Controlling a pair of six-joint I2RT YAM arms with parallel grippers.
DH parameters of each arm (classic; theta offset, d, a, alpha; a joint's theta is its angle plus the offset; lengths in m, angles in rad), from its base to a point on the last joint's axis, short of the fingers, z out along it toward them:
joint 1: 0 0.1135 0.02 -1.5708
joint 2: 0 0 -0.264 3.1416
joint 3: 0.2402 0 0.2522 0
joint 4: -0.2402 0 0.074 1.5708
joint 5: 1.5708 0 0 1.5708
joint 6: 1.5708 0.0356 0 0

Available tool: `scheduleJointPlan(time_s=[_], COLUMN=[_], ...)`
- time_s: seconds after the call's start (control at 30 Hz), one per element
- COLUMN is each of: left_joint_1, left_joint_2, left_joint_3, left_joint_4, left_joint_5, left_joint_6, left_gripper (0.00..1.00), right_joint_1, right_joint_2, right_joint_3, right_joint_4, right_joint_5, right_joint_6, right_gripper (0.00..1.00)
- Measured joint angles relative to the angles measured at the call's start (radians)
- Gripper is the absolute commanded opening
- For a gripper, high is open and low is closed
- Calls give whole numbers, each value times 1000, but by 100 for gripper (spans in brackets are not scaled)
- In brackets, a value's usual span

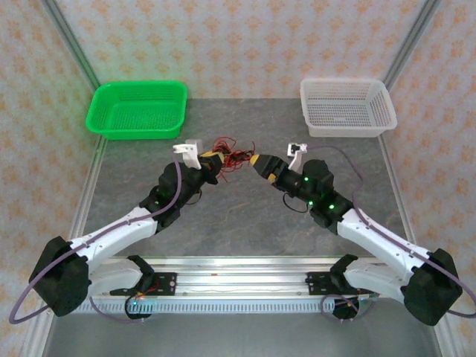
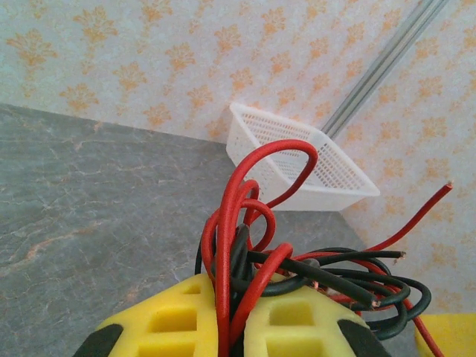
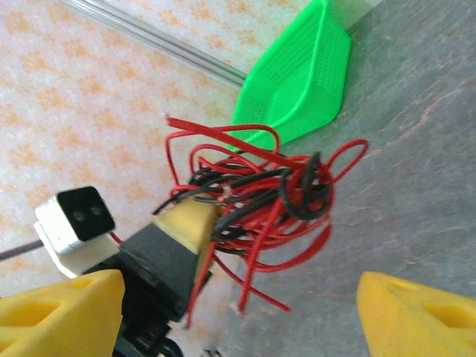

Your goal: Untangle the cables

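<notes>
The right gripper pinches the red and black cables on the clump's side away from my left gripper next, to untangle the cables.
The cables (image 1: 232, 154) are a tangled clump of thin red and black wires, lifted off the grey table at its middle. My left gripper (image 1: 213, 159) is shut on them: in the left wrist view its yellow fingers (image 2: 167, 323) pinch several red and black strands (image 2: 245, 223), which loop upward and out to the right. My right gripper (image 1: 262, 165) stands open just right of the clump, apart from it. In the right wrist view its yellow fingertips (image 3: 63, 312) sit wide apart with nothing between them, and the cables (image 3: 260, 193) hang ahead from the left gripper's tip (image 3: 190, 223).
A green basket (image 1: 141, 84) stands at the back left and a white basket (image 1: 346, 82) at the back right, both without anything inside. Patterned walls close in the table on three sides. A metal rail runs along the near edge between the arm bases.
</notes>
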Motion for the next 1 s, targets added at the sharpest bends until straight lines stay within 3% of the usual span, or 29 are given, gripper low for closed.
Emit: scheduleJointPlan(time_s=[0.3,0.67,0.9,1.0], left_joint_1=[-42,-65,-66,-67], left_joint_2=[2,-50,-140,-168], left_joint_3=[0,0,0,0], left_joint_4=[-16,-56,-111,-139], left_joint_5=[-48,-70,-69,-68], left_joint_6=[30,52,52,51], left_gripper=[0,0,0,0], right_joint_1=[65,81,82,85], right_joint_2=[163,283,322,321], right_joint_3=[24,109,117,121], right_joint_4=[74,83,118,132], right_joint_5=[84,135,134,130], right_joint_6=[184,215,219,206], right_gripper=[81,66,16,2])
